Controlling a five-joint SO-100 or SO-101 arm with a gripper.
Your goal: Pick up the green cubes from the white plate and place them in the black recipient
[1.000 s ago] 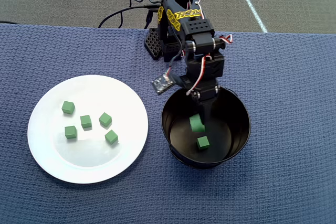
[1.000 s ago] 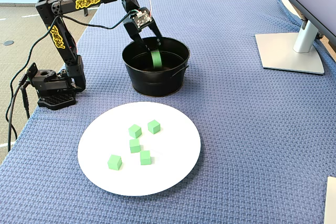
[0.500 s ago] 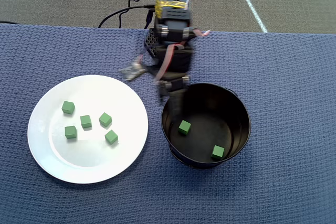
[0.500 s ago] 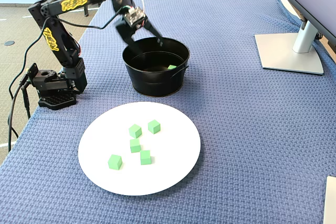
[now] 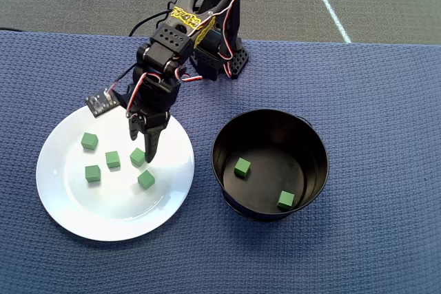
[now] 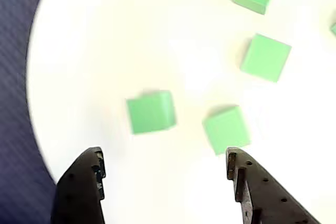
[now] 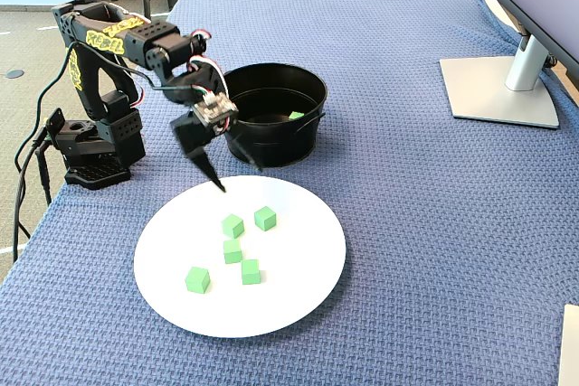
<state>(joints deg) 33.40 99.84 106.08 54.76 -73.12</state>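
I should next grab the green cube beside my fingers by its opposite sides, to move it into the black recipient.
Five green cubes lie on the white plate point(image 5: 117, 211), among them one point(image 5: 138, 157) beside my fingertips and another point(image 5: 145, 180) just below it. Two more cubes point(image 5: 242, 167) point(image 5: 285, 200) rest on the floor of the black recipient point(image 5: 318, 144). My gripper point(image 5: 143, 148) hangs open and empty over the plate's upper right part. In the wrist view the gripper point(image 6: 164, 156) has two cubes point(image 6: 151, 112) point(image 6: 226, 128) just ahead of its tips. From the fixed view the gripper point(image 7: 240, 180) sits above the plate's point(image 7: 289, 296) far edge, beside the pot point(image 7: 271, 146).
A blue woven cloth point(image 5: 372, 101) covers the table. The arm's base point(image 7: 90, 164) stands at the cloth's left edge in the fixed view, with cables trailing off. A grey monitor foot point(image 7: 498, 88) stands at the far right.
The cube between the fingers a second ago now lies in the pot. The arm swung from above the pot over to the plate, its gripper open.
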